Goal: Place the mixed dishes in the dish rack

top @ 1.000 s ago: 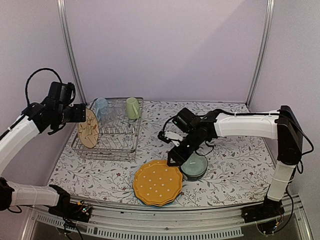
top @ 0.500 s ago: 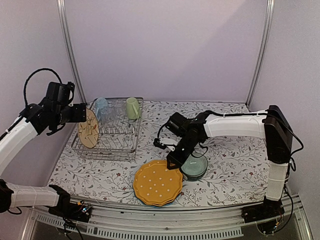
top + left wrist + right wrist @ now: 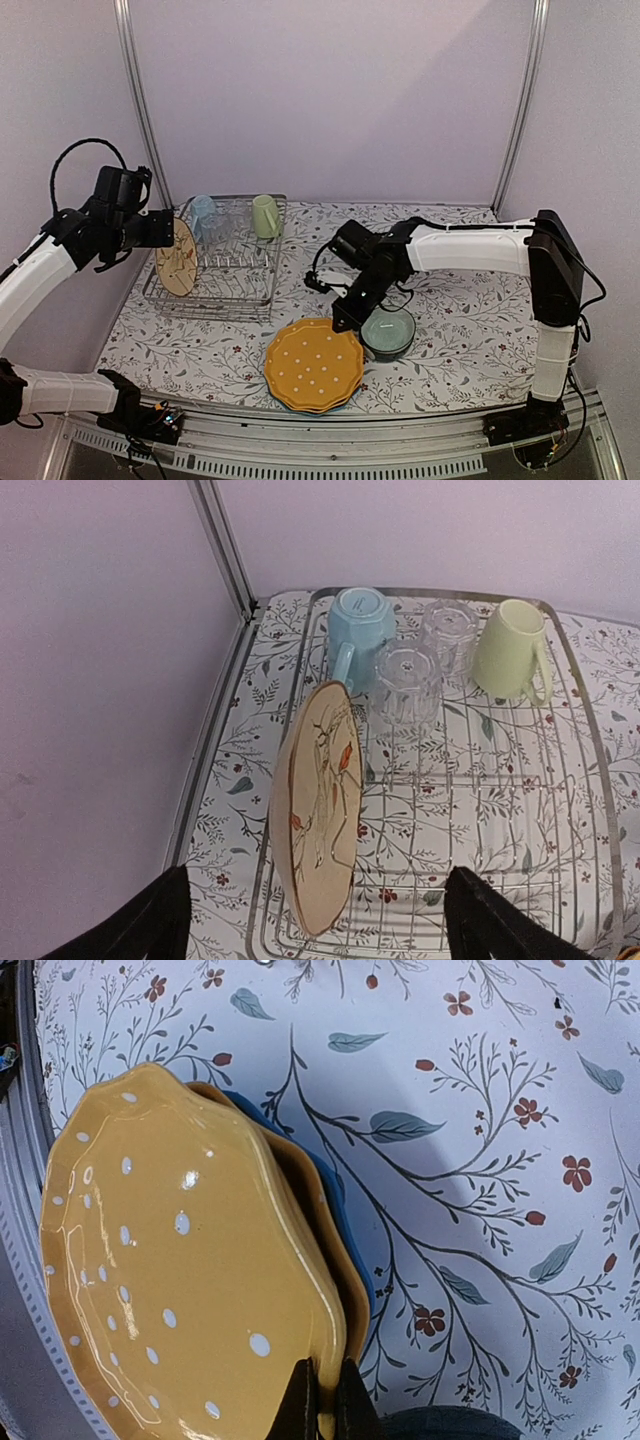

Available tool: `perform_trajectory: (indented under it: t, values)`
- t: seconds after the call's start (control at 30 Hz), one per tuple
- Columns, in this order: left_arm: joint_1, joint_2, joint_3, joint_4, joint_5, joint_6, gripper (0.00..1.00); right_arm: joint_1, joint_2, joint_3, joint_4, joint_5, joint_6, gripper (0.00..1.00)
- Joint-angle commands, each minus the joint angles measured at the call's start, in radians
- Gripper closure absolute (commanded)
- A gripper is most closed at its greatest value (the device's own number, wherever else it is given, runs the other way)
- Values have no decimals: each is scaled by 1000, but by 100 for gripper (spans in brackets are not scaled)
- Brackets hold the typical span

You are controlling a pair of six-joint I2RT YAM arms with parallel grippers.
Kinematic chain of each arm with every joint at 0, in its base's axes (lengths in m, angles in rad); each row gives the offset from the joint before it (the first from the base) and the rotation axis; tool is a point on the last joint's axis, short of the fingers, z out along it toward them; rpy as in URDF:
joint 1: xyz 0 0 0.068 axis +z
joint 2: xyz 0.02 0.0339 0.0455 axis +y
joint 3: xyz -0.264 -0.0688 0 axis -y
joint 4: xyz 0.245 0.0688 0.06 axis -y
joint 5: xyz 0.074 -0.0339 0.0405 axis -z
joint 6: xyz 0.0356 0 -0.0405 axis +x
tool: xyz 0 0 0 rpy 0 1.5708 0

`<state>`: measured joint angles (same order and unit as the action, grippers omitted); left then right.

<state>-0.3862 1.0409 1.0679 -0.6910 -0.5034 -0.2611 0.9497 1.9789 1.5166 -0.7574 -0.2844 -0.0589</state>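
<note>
If I lifted my right gripper now, the top plate would come up alone: a gap shows above the second yellow plate.
A stack of scalloped plates lies at the table's front, with a yellow dotted plate (image 3: pixel 315 365) (image 3: pixel 180 1260) on top. A second yellow plate (image 3: pixel 312 1210) and a blue one (image 3: pixel 336 1200) lie beneath it. My right gripper (image 3: pixel 345 316) (image 3: pixel 327 1363) is shut on the top plate's right rim. A teal bowl (image 3: pixel 388 333) with a dark outside sits just right of the stack. The dish rack (image 3: pixel 215 270) (image 3: pixel 585 780) holds a tan bird-patterned plate (image 3: pixel 178 258) (image 3: pixel 320 850) upright, a light blue mug (image 3: pixel 358 630), clear glasses (image 3: pixel 408 680) and a yellow-green mug (image 3: pixel 510 650). My left gripper (image 3: pixel 165 232) (image 3: pixel 318 872) hangs open above the tan plate.
The floral tablecloth (image 3: pixel 470 300) covers the table. A metal rail (image 3: pixel 300 455) runs along the near edge. Upright frame posts (image 3: pixel 140 110) stand at the back corners. A purple wall lies close to the rack's left side.
My right gripper has closed onto the top yellow plate's rim, and the plate has shifted slightly left. The left arm has barely moved.
</note>
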Motion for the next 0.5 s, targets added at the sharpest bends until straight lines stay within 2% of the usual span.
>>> perform_trajectory:
  t: [0.0,0.17,0.47]
  values:
    - [-17,-2,-7,15,12,12,12,11,-11,53,-9,-17,1,100]
    - [-27,-21,-11,41,99,20,12,7,-57,64,19,-23,11,100]
    - [-97,-71,-75,205,398,-17,13,-52,-142,35,111,-117,0,100]
